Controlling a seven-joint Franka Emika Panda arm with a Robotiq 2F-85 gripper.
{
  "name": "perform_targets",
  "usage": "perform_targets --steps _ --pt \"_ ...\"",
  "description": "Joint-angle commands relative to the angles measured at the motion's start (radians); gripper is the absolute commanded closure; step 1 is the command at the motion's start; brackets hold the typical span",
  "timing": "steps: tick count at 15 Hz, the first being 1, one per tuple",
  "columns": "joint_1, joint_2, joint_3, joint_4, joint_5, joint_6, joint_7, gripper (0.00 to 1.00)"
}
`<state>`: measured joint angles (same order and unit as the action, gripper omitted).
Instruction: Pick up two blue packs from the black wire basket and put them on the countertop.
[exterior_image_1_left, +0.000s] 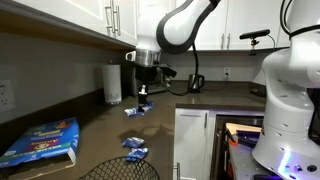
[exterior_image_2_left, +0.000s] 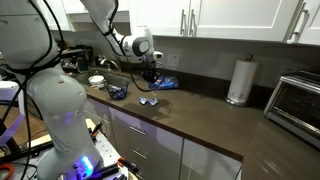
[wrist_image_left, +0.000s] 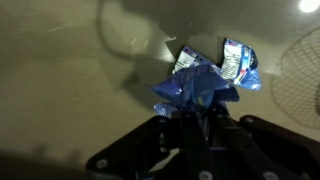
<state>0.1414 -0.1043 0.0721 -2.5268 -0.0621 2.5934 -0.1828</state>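
The two crinkled blue packs (exterior_image_1_left: 136, 111) come down first, still in my gripper. They hang well above the countertop and would drop beside the other two blue packs if I opened now.
My gripper (exterior_image_1_left: 143, 97) is shut on two crinkled blue packs (exterior_image_1_left: 136, 111) and holds them in the air above the dark countertop (exterior_image_1_left: 185, 130). In the wrist view the held packs stick out from between the shut fingers (wrist_image_left: 192, 118). Two other blue packs lie on the countertop near the black wire basket (exterior_image_1_left: 120, 170); they also show in the wrist view (wrist_image_left: 238, 62) and in an exterior view (exterior_image_2_left: 148, 101). The basket (exterior_image_2_left: 117, 92) holds something blue. The basket's rim (wrist_image_left: 300, 80) is at the right edge of the wrist view.
A large flat blue box (exterior_image_1_left: 40, 140) lies on the counter beside the basket. A paper towel roll (exterior_image_1_left: 113, 85) and a kettle (exterior_image_1_left: 195, 80) stand by the back wall. A toaster oven (exterior_image_2_left: 295, 100) is at the counter's far end. White cabinets hang above.
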Motion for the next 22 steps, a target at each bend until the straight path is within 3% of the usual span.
perform_targets --steps 1,8,9,10,11,20,22 --pt "-0.026 0.042 -0.010 0.001 0.010 0.059 -0.010 0.91" --pt "-0.045 0.140 -0.017 0.012 0.009 0.107 -0.005 0.93" --pt "-0.047 0.150 -0.016 0.013 0.010 0.110 -0.007 0.87" --pt "-0.048 0.155 -0.015 0.013 0.011 0.107 -0.007 0.68" --pt "-0.047 0.150 -0.011 0.010 0.012 0.096 -0.008 0.59" --pt "0.003 -0.045 0.051 -0.047 0.077 -0.108 0.002 0.02" --pt "0.019 -0.081 0.054 -0.045 0.110 -0.182 -0.010 0.00"
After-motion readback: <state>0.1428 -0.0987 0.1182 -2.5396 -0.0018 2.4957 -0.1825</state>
